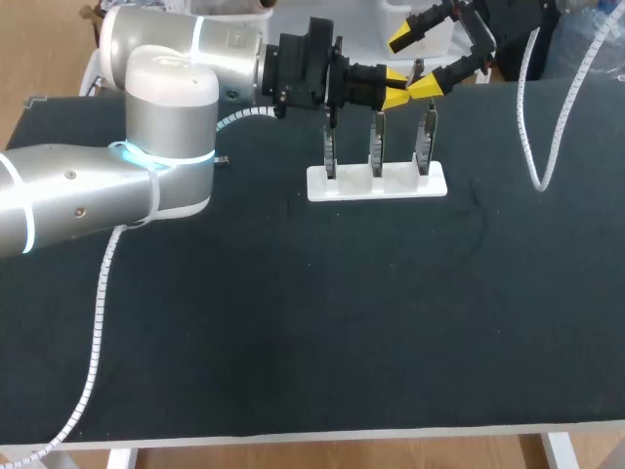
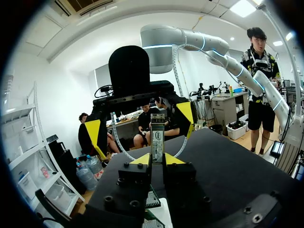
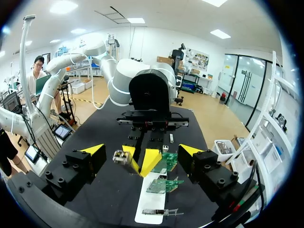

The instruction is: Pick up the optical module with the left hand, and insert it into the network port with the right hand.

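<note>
The optical module's body sticks out from between my left gripper's yellow fingers, so my right gripper will next take the module by its exposed latch end [image 3: 122, 157].
The optical module [image 2: 157, 137], a slim metal bar, stands up between the yellow tips of my left gripper [image 2: 157, 159], which is shut on it. In the head view my left gripper [image 1: 398, 90] hangs above the white holder [image 1: 377, 183], which carries three upright network-port boards [image 1: 376, 147]. My right gripper [image 1: 418, 63] faces it from the far right, open, its tips either side of the module's end [image 1: 417, 68] without touching. In the right wrist view my right gripper [image 3: 142, 150] stands wide around the left gripper [image 3: 140, 161] and the module [image 3: 119, 157].
A white spiral cable [image 1: 532, 147] hangs from my right arm down to the dark table mat [image 1: 293, 322]. Another spiral cable [image 1: 98, 322] trails from my left arm across the mat's left side. Green boards [image 3: 166, 164] on the holder [image 3: 154, 206] lie below both grippers.
</note>
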You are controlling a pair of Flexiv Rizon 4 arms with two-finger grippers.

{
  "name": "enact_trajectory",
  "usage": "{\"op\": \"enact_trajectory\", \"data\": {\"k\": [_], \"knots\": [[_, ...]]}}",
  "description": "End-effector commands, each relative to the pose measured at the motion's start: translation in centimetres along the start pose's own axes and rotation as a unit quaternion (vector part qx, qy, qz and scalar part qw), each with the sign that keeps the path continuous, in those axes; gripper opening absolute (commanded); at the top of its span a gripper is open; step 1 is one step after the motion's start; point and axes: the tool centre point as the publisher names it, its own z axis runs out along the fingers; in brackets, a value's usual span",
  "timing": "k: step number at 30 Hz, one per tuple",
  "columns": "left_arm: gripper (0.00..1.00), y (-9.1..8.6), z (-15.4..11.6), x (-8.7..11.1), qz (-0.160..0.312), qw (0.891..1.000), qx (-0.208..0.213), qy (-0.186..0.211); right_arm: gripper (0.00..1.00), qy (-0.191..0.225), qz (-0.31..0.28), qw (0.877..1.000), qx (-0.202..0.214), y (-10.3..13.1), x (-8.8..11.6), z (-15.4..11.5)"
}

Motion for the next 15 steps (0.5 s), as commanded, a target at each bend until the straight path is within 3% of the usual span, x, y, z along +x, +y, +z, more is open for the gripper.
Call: {"op": "enact_trajectory", "data": {"k": [1, 15], "knots": [[0.00, 0.23, 0.07, 0.03, 0.000, 1.000, 0.002, 0.000, 1.00, 0.000, 0.001, 1.000, 0.011, 1.21, 0.07, -0.58], [0.00, 0.23, 0.07, 0.03, 0.000, 1.000, 0.002, 0.000, 1.00, 0.002, 0.003, 1.000, 0.009, 1.37, 0.00, -0.53]]}}
